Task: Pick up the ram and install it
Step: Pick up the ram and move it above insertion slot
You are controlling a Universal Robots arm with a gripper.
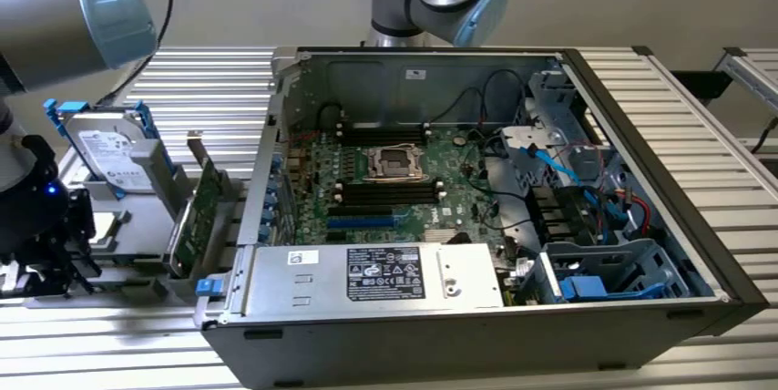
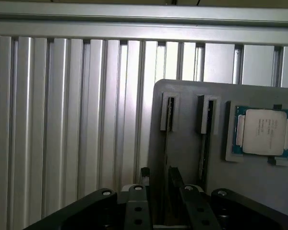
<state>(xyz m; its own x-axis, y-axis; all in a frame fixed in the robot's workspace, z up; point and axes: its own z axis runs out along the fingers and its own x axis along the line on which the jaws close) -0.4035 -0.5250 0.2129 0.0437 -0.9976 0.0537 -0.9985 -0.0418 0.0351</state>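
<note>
My gripper is to pick up the ram next by the middle of its long edge (image 2: 162, 184), because the holder's end clip wraps around the tip of the ram (image 2: 165, 143).
My gripper (image 2: 159, 173) hangs over a grey holder plate (image 2: 249, 187), open, with one dark fingertip (image 2: 145, 173) on each side of a narrow groove. A thin strip, which I take for the ram (image 2: 165, 143) seen edge-on, runs along that groove from an end clip towards the fingers. A second, darker strip (image 2: 205, 143) stands in the neighbouring groove. In the exterior view the gripper (image 1: 46, 258) is a dark mass low at the exterior view's left, over the same holder. The black empty memory slots (image 1: 386, 194) lie on the motherboard inside the open computer case (image 1: 662, 189).
A processor chip (image 2: 262, 132) rests in a pocket of the holder. In the exterior view a hard drive (image 1: 107, 148) and a green expansion card (image 1: 195, 221) with a metal bracket stand between gripper and case. A power supply (image 1: 377, 273) fills the case's near side. Ribbed aluminium table (image 2: 62, 120) surrounds everything.
</note>
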